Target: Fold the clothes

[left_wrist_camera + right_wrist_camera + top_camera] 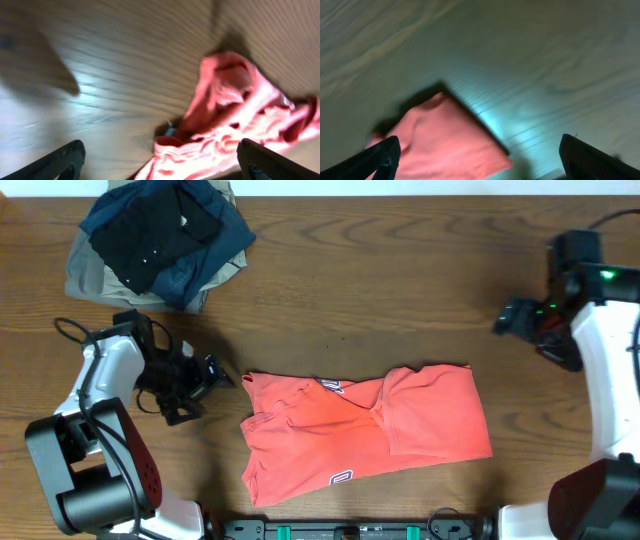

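Observation:
The rumpled outer edge of the coral-red T-shirt (pixel 365 430) is beside my left gripper's fingers. I should grab it there next to fold it across the rest of the T-shirt.
The coral-red T-shirt (pixel 365 430) lies partly folded and rumpled on the wooden table near the front middle, with bits of white-outlined lettering showing. My left gripper (pixel 212 377) is open and empty just left of the shirt's left edge; its wrist view shows the crumpled shirt (pixel 240 125) ahead between the open fingers (pixel 160 162). My right gripper (pixel 512 318) is open and empty, above and to the right of the shirt's top right corner; its wrist view shows that corner of the shirt (pixel 445 140) between its fingers (pixel 480 160).
A pile of folded black, navy and khaki garments (pixel 160 240) sits at the back left. Bare wooden tabletop (pixel 400 280) lies between the pile and the right arm.

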`<state>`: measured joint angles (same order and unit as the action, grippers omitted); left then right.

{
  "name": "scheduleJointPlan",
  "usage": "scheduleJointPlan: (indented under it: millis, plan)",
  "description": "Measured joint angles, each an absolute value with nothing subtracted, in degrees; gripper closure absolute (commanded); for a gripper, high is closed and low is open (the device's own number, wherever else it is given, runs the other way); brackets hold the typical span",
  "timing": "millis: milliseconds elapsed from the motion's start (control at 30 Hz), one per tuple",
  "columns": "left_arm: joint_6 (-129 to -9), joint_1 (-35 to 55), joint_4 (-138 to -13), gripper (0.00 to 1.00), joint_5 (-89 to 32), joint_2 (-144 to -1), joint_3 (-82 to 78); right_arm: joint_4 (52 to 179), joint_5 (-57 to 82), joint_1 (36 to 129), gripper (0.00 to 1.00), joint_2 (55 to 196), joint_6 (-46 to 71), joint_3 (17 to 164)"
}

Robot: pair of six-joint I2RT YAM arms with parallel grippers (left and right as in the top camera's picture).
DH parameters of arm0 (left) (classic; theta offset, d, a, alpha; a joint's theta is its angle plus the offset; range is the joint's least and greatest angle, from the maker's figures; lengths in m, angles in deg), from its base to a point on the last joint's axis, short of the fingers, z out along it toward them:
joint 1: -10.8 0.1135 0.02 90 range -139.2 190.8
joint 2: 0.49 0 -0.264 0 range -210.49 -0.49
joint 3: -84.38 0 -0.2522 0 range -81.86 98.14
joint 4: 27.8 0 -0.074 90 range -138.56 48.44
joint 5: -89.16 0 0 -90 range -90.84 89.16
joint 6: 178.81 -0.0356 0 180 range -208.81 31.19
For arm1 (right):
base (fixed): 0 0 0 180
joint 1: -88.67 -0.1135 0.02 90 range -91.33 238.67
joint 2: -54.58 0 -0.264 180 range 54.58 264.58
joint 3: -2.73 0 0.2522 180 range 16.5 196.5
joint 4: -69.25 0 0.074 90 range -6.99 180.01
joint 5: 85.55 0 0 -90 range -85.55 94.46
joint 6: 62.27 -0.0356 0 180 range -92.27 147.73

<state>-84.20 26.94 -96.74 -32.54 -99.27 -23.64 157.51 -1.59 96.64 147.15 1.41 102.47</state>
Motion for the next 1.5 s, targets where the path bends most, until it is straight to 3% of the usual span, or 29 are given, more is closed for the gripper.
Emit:
scheduleJointPlan:
  millis: [133,600,700,833,900,1133,1500]
  plan:
    - [-86.4,24.2,-93.9,0.02,-37.1,-99.3,-28.1,158.0,-2.5,100.6,0.01,147.2,1.4,102.5]
    - [-85.8,16.0,-83.8,0.01,-48.8,-96.8,-38.7,158.9,-2.9,101.6,0.01,147.2,1.5,102.5]
    - [-83.4,14.0,-81.0,0.23,-50.2,-96.8,-39.5,158.9,-2.9,101.6,0.01,147.2,1.5,102.5]
    - [-80.2,12.0,-76.1,0.73,-48.5,-97.4,-40.8,158.9,-2.9,101.6,0.01,147.2,1.5,102.5]
    - [-78.4,11.8,-74.9,0.92,-47.4,-97.8,-41.3,158.9,-2.9,101.6,0.01,147.2,1.5,102.5]
    - [-74.0,11.7,-75.4,0.94,-43.8,-97.9,-40.9,158.9,-2.9,101.6,0.01,147.2,1.5,102.5]
    - [-71.4,13.3,-95.6,0.94,-21.9,-98.1,-22.8,158.9,-2.9,101.6,0.01,147.2,1.4,102.5]
